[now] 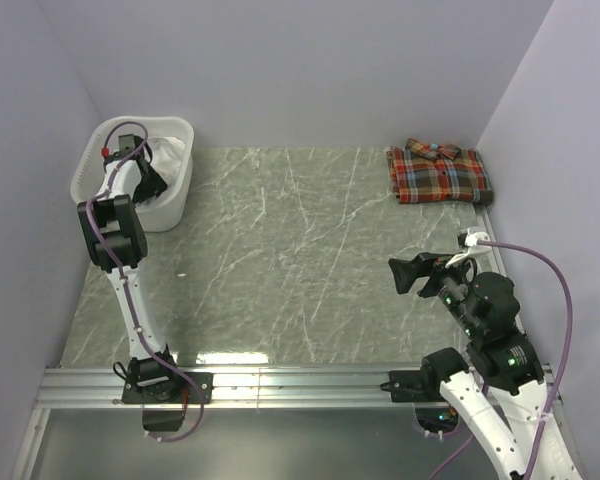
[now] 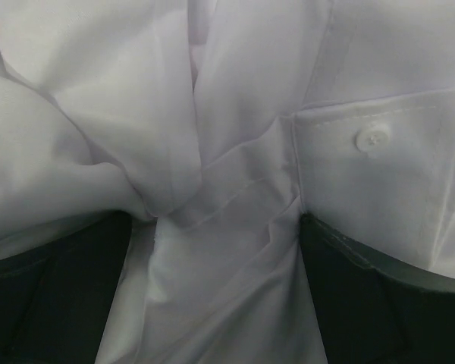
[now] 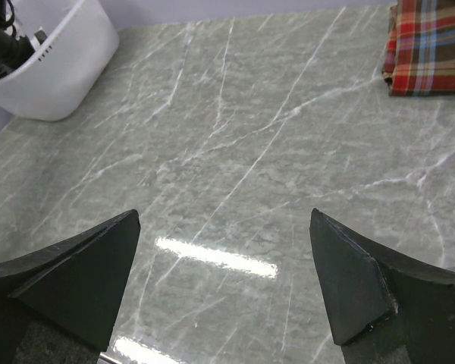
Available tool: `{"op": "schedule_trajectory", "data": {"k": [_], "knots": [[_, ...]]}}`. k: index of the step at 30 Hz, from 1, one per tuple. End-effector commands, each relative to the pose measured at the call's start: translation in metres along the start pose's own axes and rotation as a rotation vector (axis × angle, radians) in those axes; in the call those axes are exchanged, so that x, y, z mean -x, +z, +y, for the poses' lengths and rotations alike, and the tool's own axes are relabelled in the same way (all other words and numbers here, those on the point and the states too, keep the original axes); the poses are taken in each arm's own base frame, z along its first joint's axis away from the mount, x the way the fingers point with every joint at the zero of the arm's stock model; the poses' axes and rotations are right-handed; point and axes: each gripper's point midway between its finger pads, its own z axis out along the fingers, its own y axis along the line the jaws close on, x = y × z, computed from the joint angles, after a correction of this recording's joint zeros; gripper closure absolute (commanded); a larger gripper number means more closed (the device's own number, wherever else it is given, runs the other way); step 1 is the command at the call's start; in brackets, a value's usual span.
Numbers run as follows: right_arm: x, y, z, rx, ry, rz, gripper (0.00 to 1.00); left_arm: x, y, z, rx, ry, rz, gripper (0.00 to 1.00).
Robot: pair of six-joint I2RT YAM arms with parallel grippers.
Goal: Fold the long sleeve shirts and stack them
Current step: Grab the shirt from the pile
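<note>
I should close my left gripper now on the fold between my fingers. My fingers press into the white shirt (image 1: 172, 153).
The white shirt (image 1: 172, 153) lies crumpled inside the laundry basket. My left gripper (image 1: 152, 180) reaches down into the basket. In the left wrist view the white shirt (image 2: 121, 114) fills the frame, and a bunched fold of it lies between the spread fingers of the left gripper (image 2: 216, 227), whose jaws stand wide apart. The red-orange plaid shirt (image 1: 439, 173) lies folded at the far right of the table, and it also shows in the right wrist view (image 3: 432, 45). My right gripper (image 1: 408, 273) is open and empty above the table's right side (image 3: 224, 227).
The white plastic laundry basket (image 1: 183, 127) stands at the far left corner, also in the right wrist view (image 3: 61, 76). The grey marble table (image 1: 280, 250) is bounded by walls at the back and both sides. A metal rail (image 1: 280, 385) runs along the near edge.
</note>
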Motion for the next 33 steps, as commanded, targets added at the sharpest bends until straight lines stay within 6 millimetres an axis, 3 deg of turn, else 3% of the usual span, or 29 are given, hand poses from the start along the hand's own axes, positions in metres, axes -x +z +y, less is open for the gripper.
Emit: {"op": "schedule_trajectory", "data": {"k": [1, 3, 4, 6, 7, 10, 13, 19, 23, 24, 25, 27, 28, 30, 33], "knots": [[0.000, 0.005, 0.005, 0.024, 0.002, 0.009, 0.00, -0.004, 0.012, -0.004, -0.008, -0.006, 0.019, 0.02], [0.000, 0.006, 0.004, 0.021, -0.002, 0.012, 0.00, -0.010, 0.019, -0.004, -0.009, 0.001, 0.030, 0.13], [0.000, 0.006, 0.005, 0.024, -0.001, 0.013, 0.00, -0.014, 0.021, -0.004, -0.010, 0.004, 0.038, 0.30], [-0.001, 0.006, 0.005, 0.024, -0.001, 0.019, 0.00, -0.014, 0.022, -0.010, -0.045, 0.007, 0.033, 0.49], [0.000, 0.006, 0.005, 0.023, 0.002, 0.016, 0.00, -0.014, 0.022, -0.010, -0.053, 0.010, 0.035, 0.69], [-0.001, 0.006, 0.006, 0.026, 0.007, 0.016, 0.00, -0.001, 0.009, -0.016, -0.094, -0.001, -0.007, 1.00], [0.001, 0.006, 0.008, 0.035, 0.008, 0.013, 0.00, 0.031, -0.022, -0.024, -0.155, -0.032, -0.114, 1.00], [0.005, 0.007, 0.014, 0.064, 0.012, 0.013, 0.00, 0.113, -0.130, -0.033, -0.282, -0.145, -0.329, 1.00], [0.009, 0.006, 0.017, 0.073, 0.013, -0.001, 0.00, 0.166, -0.223, -0.033, -0.404, -0.243, -0.490, 0.99], [0.010, 0.006, 0.017, 0.076, 0.015, -0.004, 0.00, 0.175, -0.243, -0.033, -0.438, -0.264, -0.524, 1.00], [0.011, 0.006, 0.018, 0.080, 0.014, -0.008, 0.00, 0.183, -0.279, -0.032, -0.503, -0.279, -0.570, 0.99], [0.012, 0.004, 0.019, 0.086, 0.022, -0.014, 0.00, 0.194, -0.319, -0.035, -0.613, -0.321, -0.631, 1.00], [0.013, 0.004, 0.020, 0.092, 0.023, -0.018, 0.00, 0.199, -0.356, -0.031, -0.679, -0.341, -0.677, 1.00], [0.014, 0.003, 0.024, 0.109, 0.028, -0.019, 0.00, 0.205, -0.407, -0.037, -0.830, -0.366, -0.722, 1.00], [0.017, 0.000, 0.027, 0.121, 0.032, -0.028, 0.00, 0.207, -0.498, -0.032, -1.038, -0.378, -0.824, 1.00]]}}
